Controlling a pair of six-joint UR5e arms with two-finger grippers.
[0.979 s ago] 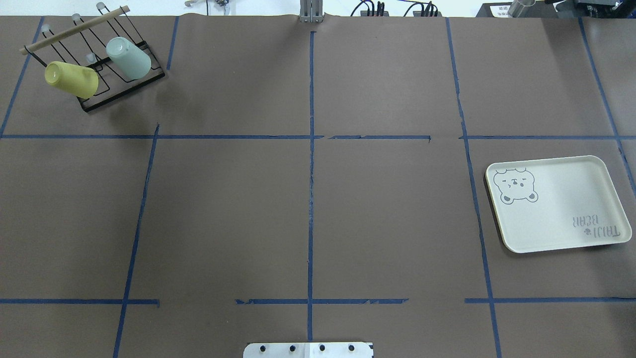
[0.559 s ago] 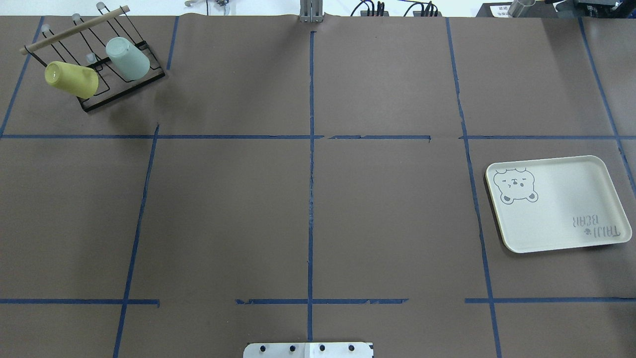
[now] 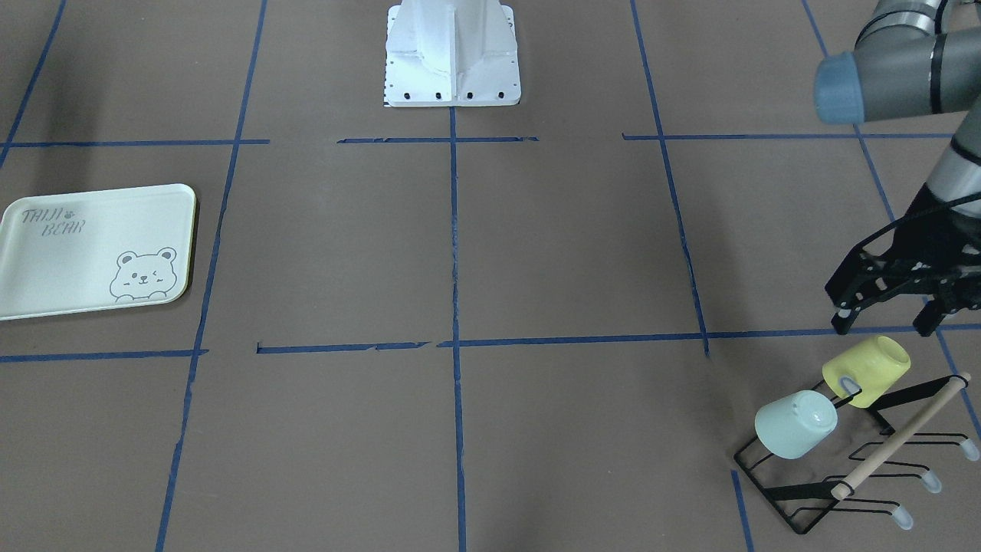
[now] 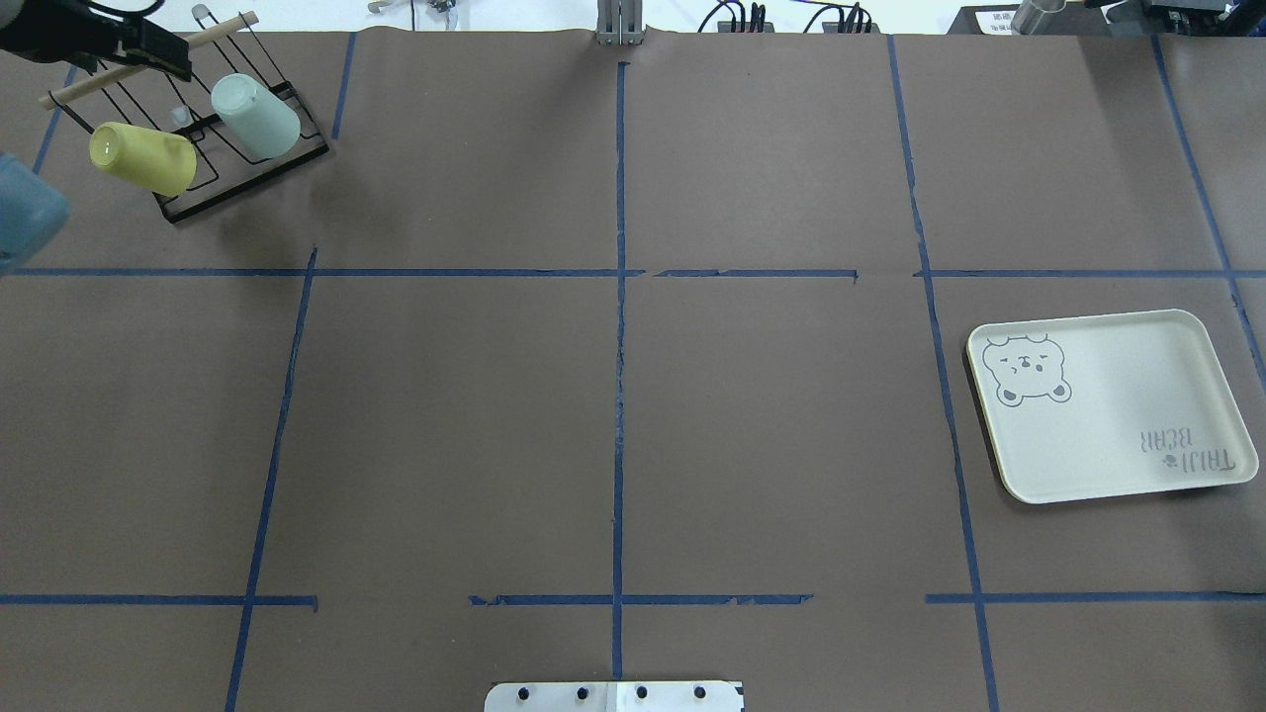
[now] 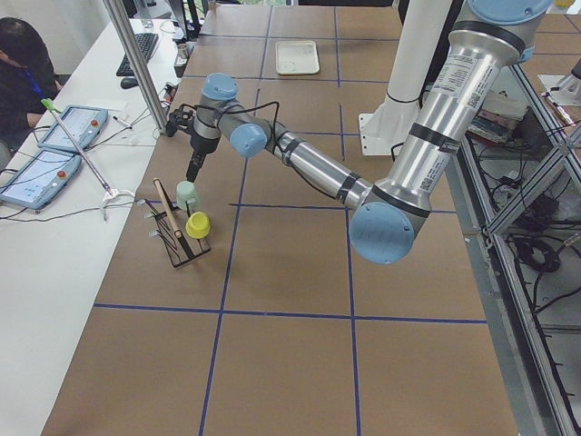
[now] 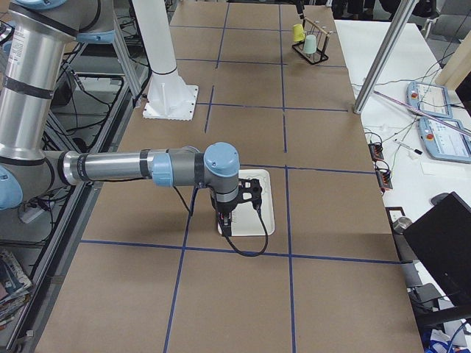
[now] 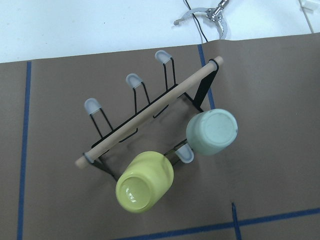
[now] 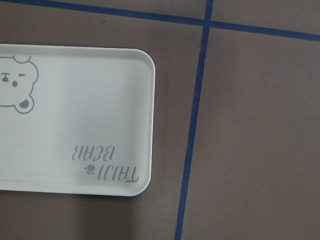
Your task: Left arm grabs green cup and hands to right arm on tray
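I will next grab the green cup by its exposed base end (image 3: 815, 413) with my left gripper, as the wire rack and its peg (image 3: 756, 457) crowd the cup's opening.
The green cup (image 3: 793, 424) hangs mouth-down on a peg of the black wire rack (image 3: 843, 475); it also shows in the overhead view (image 4: 255, 116) and the left wrist view (image 7: 212, 131). My left gripper (image 3: 887, 328) is open and empty, just behind the rack near the yellow cup (image 3: 866, 369), touching nothing. The tray (image 4: 1108, 405) lies flat and bare at the table's right; it also shows in the right wrist view (image 8: 75, 115). My right gripper (image 6: 224, 228) hangs over the tray; I cannot tell whether it is open or shut.
The rack has a wooden bar (image 7: 150, 112) along its top and several bare pegs. The robot's white base (image 3: 452, 54) stands at the table's middle edge. Blue tape lines cross the brown table. An operator sits beyond the table's left end (image 5: 23, 73).
My left arm and gripper have come into the overhead view at the top left, beside the rack. The cups and tray have not moved.
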